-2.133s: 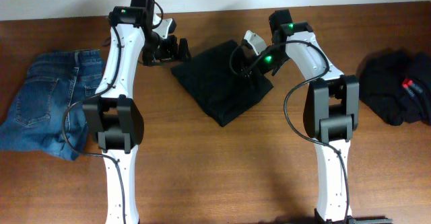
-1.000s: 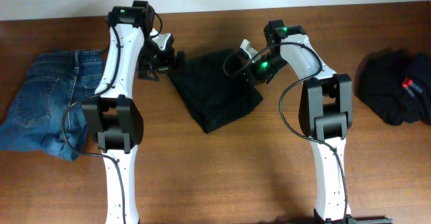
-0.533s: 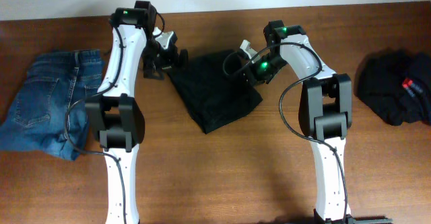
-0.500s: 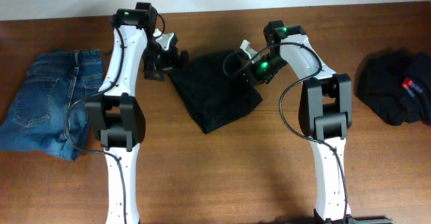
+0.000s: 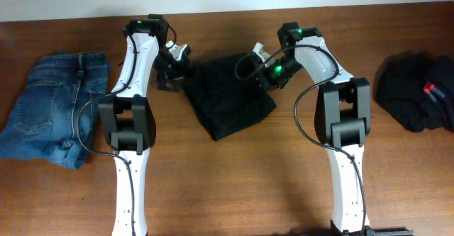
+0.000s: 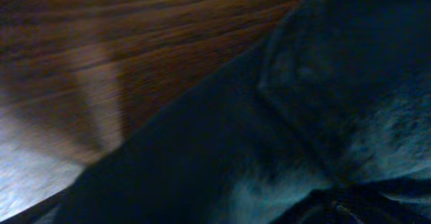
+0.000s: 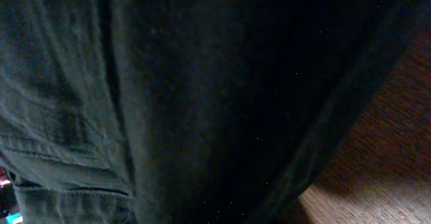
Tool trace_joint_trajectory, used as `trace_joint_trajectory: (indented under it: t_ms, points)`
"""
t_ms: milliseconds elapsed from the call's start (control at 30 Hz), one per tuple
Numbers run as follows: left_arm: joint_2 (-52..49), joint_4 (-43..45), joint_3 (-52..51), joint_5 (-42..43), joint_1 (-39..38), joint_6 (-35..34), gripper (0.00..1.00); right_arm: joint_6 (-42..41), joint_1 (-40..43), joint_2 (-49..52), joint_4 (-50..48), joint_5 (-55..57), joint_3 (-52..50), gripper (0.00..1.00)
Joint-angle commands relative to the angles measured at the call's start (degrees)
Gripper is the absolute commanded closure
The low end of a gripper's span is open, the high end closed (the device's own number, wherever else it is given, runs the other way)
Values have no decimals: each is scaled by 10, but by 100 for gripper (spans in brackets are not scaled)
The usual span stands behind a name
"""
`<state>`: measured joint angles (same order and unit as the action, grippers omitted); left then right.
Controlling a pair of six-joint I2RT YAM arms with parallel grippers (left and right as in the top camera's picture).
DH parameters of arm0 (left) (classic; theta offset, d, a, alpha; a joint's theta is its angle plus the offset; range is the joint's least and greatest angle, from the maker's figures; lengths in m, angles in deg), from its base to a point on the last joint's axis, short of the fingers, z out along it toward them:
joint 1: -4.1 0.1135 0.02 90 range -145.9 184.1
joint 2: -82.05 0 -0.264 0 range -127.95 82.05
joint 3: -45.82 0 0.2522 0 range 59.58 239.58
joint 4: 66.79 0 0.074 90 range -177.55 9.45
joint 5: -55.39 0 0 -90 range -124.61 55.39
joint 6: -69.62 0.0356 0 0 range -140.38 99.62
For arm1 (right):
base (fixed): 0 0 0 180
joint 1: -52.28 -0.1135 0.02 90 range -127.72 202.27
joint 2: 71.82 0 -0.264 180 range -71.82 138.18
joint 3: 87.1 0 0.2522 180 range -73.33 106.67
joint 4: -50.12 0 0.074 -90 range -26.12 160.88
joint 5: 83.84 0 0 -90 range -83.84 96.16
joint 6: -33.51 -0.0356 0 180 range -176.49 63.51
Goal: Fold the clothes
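I will next grab the folded trousers by their edge facing the blue jeans (image 5: 189,79) (image 6: 313,189) with my left gripper, to lay them on the jeans.
The black trousers (image 5: 228,98) lie folded into a slanted rectangle at the table's middle back. My right gripper (image 5: 264,78) rests on their upper right part, shut on the fabric. In the right wrist view the dark cloth (image 7: 202,103) fills the frame and hides the fingers. My left gripper (image 5: 172,74) stands open at the trousers' upper left edge. Its wrist view shows only black fabric (image 6: 283,143) close up, with bare wood beyond. Another black garment (image 5: 411,98) with a small red label (image 5: 429,89) lies bunched at the far right.
Blue jeans (image 5: 50,112) lie spread at the table's left end. The wooden table (image 5: 234,186) has its back edge just behind both arms. Both white arm columns rise from the front edge.
The left arm has turned and its gripper has shifted a little right, closer to the trousers' left edge. Since two seconds ago the trousers slid left with the right gripper, then stayed still.
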<state>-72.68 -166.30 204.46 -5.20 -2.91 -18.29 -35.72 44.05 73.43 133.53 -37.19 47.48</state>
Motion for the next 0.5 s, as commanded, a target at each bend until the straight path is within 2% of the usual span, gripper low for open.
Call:
trace_joint_trajectory:
  t_ms: [0, 67, 100, 133, 200, 300, 367, 400, 467]
  points:
    - [-64, 23, -16, 77, -46, 66, 1, -3, -15, 30, 7, 27, -18, 94]
    - [-65, 24, -16, 77, -53, 66, 5, -3, -15, 29, 7, 27, -18, 94]
    - [-65, 24, -16, 77, -55, 66, 11, -3, -15, 29, 7, 27, -18, 94]
    - [-65, 24, -16, 77, -56, 66, 28, -3, -15, 29, 7, 27, -18, 94]
    - [-65, 22, -16, 77, -58, 66, 52, -3, -15, 30, 9, 26, -18, 94]
    - [-65, 15, -16, 77, -59, 66, 71, -3, -15, 29, 9, 26, -18, 94]
    - [-65, 8, -16, 77, -58, 67, 95, -3, -15, 30, 9, 27, -18, 93]
    - [-65, 4, -16, 77, -57, 69, 99, -3, -15, 30, 9, 27, -18, 93]
    - [-64, -3, -15, 67, -52, 69, 99, -3, -15, 29, 9, 26, -18, 91]
